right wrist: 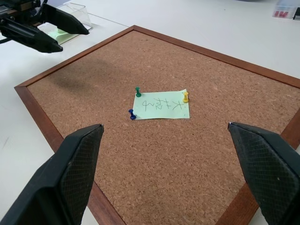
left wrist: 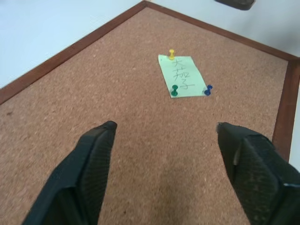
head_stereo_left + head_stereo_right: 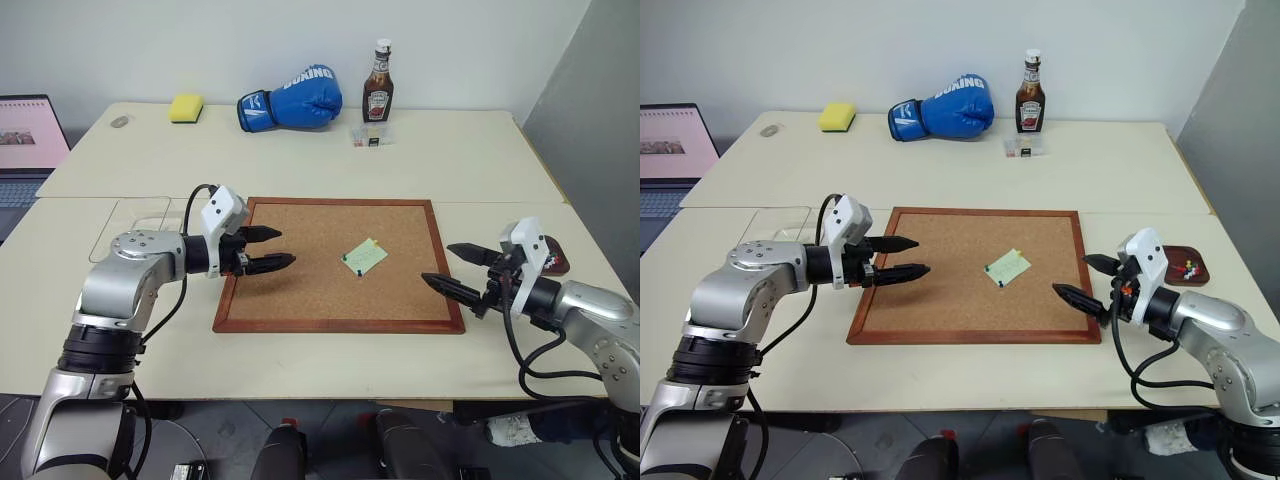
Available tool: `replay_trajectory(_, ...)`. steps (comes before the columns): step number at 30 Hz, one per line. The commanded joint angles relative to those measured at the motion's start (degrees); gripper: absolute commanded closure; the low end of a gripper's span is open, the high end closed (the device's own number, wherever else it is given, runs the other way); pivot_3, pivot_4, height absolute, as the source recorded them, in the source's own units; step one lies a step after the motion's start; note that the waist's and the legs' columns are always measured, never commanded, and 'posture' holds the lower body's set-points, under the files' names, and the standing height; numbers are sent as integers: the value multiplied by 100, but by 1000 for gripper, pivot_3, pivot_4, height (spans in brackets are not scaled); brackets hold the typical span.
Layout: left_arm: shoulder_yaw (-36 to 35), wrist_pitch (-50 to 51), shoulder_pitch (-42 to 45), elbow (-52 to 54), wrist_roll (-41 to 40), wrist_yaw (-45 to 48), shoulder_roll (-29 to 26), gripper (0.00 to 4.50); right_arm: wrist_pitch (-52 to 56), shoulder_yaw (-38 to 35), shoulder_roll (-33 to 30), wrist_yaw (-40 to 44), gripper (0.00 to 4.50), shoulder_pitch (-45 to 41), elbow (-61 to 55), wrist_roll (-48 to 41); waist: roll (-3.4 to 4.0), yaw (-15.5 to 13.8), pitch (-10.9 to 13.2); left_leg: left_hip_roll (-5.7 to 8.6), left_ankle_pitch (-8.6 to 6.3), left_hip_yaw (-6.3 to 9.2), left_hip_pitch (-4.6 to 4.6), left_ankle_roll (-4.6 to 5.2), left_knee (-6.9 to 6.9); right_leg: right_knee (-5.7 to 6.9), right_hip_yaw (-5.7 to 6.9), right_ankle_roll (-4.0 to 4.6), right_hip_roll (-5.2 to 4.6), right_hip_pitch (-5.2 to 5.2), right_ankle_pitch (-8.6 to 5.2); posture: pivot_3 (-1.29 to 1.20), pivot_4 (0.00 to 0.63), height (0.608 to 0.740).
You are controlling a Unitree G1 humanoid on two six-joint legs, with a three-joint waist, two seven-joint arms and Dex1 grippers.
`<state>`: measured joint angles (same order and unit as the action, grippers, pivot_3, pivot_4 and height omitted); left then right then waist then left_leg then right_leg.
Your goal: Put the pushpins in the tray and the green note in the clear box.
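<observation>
Only the yellow pushpin's head is above the cork board it is stuck down into, so my right gripper needs to grab the pushpin by that yellow head next.
The green note [image 3: 364,256] lies right of the middle of the cork board [image 3: 300,290]. It is held by a yellow [image 2: 172,53], a green [image 2: 174,90] and a blue pushpin [image 2: 208,90]. My left gripper [image 3: 285,247] hovers open over the board's left part, pointing at the note, with nothing between its fingers. My right gripper [image 3: 438,263] hangs open and empty over the board's right edge. The brown tray [image 3: 1200,276] sits on the table right of the board, behind my right hand, with a few pins in it. The clear box [image 3: 120,225] stands left of the board.
Along the table's far side are a yellow sponge [image 3: 186,107], a blue boxing glove [image 3: 292,100], a ketchup bottle [image 3: 378,82] and a small clear container [image 3: 371,136]. A laptop [image 3: 28,140] stands at the far left.
</observation>
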<state>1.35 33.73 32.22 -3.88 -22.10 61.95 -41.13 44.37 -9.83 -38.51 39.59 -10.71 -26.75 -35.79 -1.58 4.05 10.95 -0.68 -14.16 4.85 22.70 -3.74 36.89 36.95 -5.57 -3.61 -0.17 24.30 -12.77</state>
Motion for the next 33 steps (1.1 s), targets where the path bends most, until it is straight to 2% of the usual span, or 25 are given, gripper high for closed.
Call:
replay_trajectory(1, 67, -321, 141, -66, 107, -27, 149, 1827, -324, 173, -13, -90, 0, -188, 94, 330, 0, 0, 0, 0, 0, 0, 0, 0, 0, 0, -1, -2, 0, 0, 1, 0, 150, 740)
replay_trajectory(10, 513, -1128, 143, -633, 632, -224, 765, 3344, -925, 1046, 575, -326, 0, -740, 892, 1114, 0, -25, 0, 0, 0, -1, -4, 0, 4, 4, -2, -7, 1, -2, 6, 0, 150, 740)
replay_trajectory(15, 596, -1593, 232, -1151, 898, -386, 1074, 4424, -1360, 1352, 996, -527, 0, -1147, 1621, 1593, 0, -47, 0, 1, 1, -1, -2, 0, 6, 4, -3, -8, 1, -2, 7, 0, 150, 740)
replay_trajectory(21, 727, -1963, 340, -1742, 1170, -486, 1388, 4424, -1847, 1588, 1386, -579, 0, -1576, 2341, 2024, 1, -71, -1, 2, 1, 0, -2, 0, 6, 5, -2, -9, 1, -2, 8, 0, 150, 740)
replay_trajectory(25, 1181, -2168, 348, -2360, 1754, -593, 1519, 4424, -2227, 1719, 1757, -641, 0, -2005, 3151, 2286, 2, -74, -2, 3, 1, 1, -5, 0, 6, 7, -2, -9, 1, -5, 9, 0, 150, 740)
replay_trajectory(33, 1208, -2329, 359, -2468, 1913, -443, 1400, 4424, -2611, 1701, 2181, -580, 0, -2463, 4178, 2473, 13, -68, -11, 3, 3, 0, -88, 3, 6, 6, -4, -9, 1, -80, 10, 0, 150, 740)
